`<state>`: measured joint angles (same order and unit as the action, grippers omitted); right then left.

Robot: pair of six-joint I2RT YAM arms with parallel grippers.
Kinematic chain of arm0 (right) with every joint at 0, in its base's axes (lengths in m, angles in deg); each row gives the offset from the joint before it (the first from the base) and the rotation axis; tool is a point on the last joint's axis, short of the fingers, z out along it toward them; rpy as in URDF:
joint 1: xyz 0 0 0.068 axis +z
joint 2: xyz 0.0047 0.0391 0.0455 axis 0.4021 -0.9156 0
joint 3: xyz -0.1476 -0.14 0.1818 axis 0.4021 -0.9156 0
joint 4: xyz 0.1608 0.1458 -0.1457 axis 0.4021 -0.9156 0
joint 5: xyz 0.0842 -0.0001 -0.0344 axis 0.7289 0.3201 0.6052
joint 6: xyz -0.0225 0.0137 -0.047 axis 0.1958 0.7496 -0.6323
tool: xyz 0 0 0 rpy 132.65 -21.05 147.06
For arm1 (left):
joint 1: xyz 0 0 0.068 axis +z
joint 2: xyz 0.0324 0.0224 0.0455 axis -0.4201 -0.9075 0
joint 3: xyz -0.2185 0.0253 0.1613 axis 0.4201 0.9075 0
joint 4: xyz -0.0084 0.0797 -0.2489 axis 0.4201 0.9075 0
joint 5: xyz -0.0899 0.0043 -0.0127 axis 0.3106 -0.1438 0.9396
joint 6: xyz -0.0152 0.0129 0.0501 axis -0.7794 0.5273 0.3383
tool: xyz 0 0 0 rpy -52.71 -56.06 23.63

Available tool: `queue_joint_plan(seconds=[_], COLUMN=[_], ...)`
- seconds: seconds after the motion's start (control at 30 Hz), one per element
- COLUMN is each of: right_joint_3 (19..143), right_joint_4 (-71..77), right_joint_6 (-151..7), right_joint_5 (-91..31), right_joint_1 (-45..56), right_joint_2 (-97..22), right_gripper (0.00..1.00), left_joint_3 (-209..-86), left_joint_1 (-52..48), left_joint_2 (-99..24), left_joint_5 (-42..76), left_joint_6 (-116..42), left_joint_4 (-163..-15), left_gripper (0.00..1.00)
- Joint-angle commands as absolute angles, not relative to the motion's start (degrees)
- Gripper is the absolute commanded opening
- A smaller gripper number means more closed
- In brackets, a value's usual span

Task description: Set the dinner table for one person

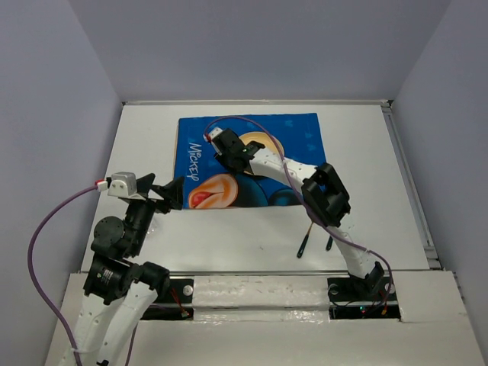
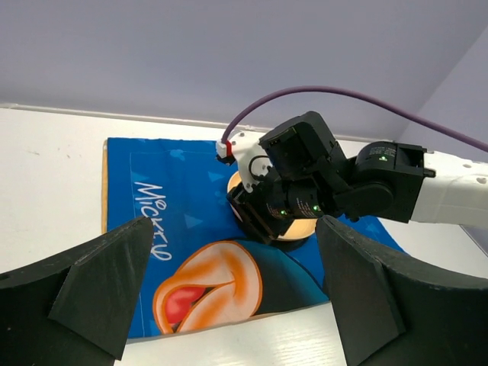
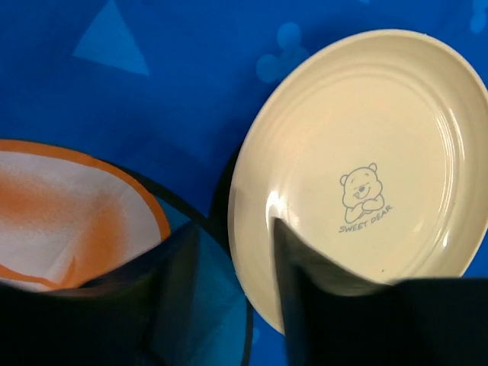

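The robot's right gripper should reach the clear plastic cup and take hold of its rim, so that the cup can then stand on the blue mat [image 1: 297, 133] beside the plate.
A cream plate [image 3: 366, 152] with a small bear print lies on the blue cartoon mat [image 1: 297, 133], which is spread at the back of the white dinner table [image 1: 229, 236]. My right gripper [image 3: 236, 236] stands open over the plate's left rim, with one finger over the plate's inside and the other over the mat [image 3: 152, 99]. In the top view the right gripper [image 1: 231, 162] hides most of the plate [image 1: 258, 142]. My left gripper [image 2: 229, 305] hangs open and empty over the mat's near left corner; the left gripper [image 1: 171, 194] points at the right one.
Two dark slender utensils [image 1: 303, 244] lie on the table just in front of the mat, beside the right arm's forearm. A purple cable loops over the right arm. Grey walls close in the table on three sides.
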<state>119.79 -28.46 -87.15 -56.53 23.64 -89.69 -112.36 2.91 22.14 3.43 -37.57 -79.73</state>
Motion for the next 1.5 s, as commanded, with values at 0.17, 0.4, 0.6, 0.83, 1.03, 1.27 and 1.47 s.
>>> queue_joint_plan(seconds=[0.17, 0.4, 0.6, 0.83, 1.03, 1.27, 1.47], right_joint_3=[115.32, 102.15, 104.46, 123.96, 140.6, 142.65, 141.5], right_joint_4=[-25.83, -10.3, -1.39, -3.66, -9.74, -10.54, -10.53], right_joint_6=[-80.84, -62.58, -57.37, -52.53, -53.32, -50.94, -53.49], right_joint_5=[-55.35, -34.55, -27.74, -29.16, -32.05, -36.61, -42.51], right_joint_1=[24.1, 25.77, 34.89, 39.12, 42.29, 43.35, 44.58], right_joint_2=[-79.72, -67.32, -71.85, -86.96, -98.85, -104.66, -103.7], right_gripper=[0.6, 0.6, 0.73, 0.91, 0.91, 0.77, 0.53], left_joint_3=[-114.06, -116.51, -118.8, -122.15, -121.62, -119.78, -118.72], left_joint_1=[3.92, 4.1, 4.1, 4.01, 4.1, 4.1, 4.1], left_joint_2=[23.43, 27.21, 26.78, 25.19, 24.84, 25.1, 25.02], left_joint_5=[0.26, -9.04, -11.79, -11.44, -11.7, -10.21, -10.65], left_joint_6=[-37.76, -37.24, -37.67, -37.32, -37.23, -37.76, -37.5], left_joint_4=[-82.56, -82.47, -83.26, -87.47, -88.36, -89.76, -90.64], left_gripper=[0.99, 0.99, 0.99, 0.99, 0.99, 0.99, 0.99])
